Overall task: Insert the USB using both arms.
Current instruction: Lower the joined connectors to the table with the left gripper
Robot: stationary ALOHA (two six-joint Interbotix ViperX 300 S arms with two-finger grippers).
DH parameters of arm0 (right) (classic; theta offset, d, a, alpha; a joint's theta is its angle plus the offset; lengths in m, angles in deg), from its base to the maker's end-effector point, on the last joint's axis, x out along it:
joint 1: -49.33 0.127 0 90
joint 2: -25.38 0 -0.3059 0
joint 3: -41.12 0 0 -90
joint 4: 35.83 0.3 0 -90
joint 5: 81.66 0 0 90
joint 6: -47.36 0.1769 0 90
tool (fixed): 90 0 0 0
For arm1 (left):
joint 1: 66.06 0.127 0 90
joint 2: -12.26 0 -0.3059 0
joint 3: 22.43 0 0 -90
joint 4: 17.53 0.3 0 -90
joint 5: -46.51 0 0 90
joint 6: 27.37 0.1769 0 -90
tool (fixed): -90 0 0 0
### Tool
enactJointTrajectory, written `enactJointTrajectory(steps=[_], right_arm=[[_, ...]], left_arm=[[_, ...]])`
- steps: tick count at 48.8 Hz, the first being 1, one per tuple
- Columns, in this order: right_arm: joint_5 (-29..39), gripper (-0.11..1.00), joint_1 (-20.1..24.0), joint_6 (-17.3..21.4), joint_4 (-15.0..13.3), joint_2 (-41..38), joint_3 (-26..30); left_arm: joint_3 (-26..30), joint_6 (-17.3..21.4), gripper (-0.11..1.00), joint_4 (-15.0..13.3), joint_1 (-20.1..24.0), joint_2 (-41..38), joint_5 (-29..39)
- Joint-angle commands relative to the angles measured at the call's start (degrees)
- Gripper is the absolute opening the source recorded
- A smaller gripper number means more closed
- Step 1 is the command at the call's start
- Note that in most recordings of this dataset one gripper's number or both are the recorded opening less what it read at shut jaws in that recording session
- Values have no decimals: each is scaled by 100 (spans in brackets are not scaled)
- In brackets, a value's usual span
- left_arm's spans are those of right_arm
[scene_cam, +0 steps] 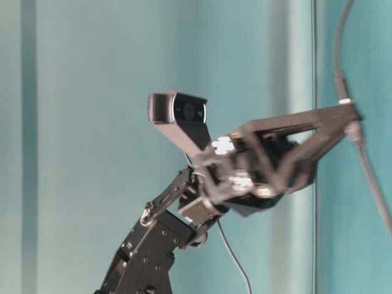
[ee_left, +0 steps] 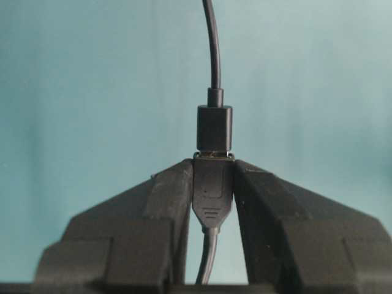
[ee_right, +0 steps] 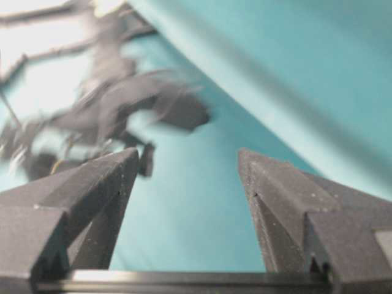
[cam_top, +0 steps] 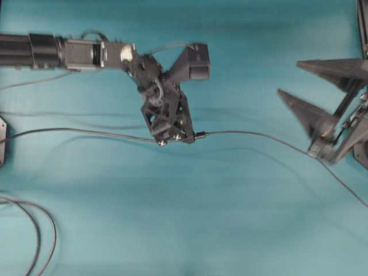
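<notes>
My left gripper needs to keep holding the USB and lower it about 6 cm first, before letting go. The joined USB (cam_top: 199, 135) is still hanging above the teal surface.
The USB (ee_left: 212, 187) has its dark housing pinched between the fingers of my left gripper (ee_left: 212, 164), which is shut on it. Only a thin silvery rim of the USB's tip shows where it meets the black socket end (ee_left: 214, 127) of the other cable, straight ahead of it. In the overhead view the left gripper (cam_top: 177, 138) holds this joint (cam_top: 199, 135) just above the teal surface, with thin cables running out left and right. My right gripper (cam_top: 288, 76) is far off to the right, open and empty. Its wrist view shows the right gripper (ee_right: 188, 154) with wide-apart fingers and only teal between them.
A looped dark cable (cam_top: 35, 230) lies at the lower left. The right-hand cable (cam_top: 339, 181) runs diagonally under the right arm toward the right edge. A dark object (cam_top: 2, 141) sits at the left edge, where the left cable ends.
</notes>
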Motion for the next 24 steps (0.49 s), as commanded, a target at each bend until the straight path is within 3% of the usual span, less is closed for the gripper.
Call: enactJointTrajectory(steps=[1, 8, 13, 24], right_arm=[[9, 73, -18, 149, -9, 352, -97], [9, 73, -88, 149, 9, 703, -343], [-9, 73, -202, 132, 220, 870, -431], [-255, 73, -264, 70, 413, 923, -580]], left_arm=[[-9, -97, 15, 290, -79, 229, -369], [-70, -229, 15, 861, -237, 158, -756], [-62, -325, 15, 1204, -334, 53, -940], [-18, -642, 15, 1635, -352, -105, -1081]])
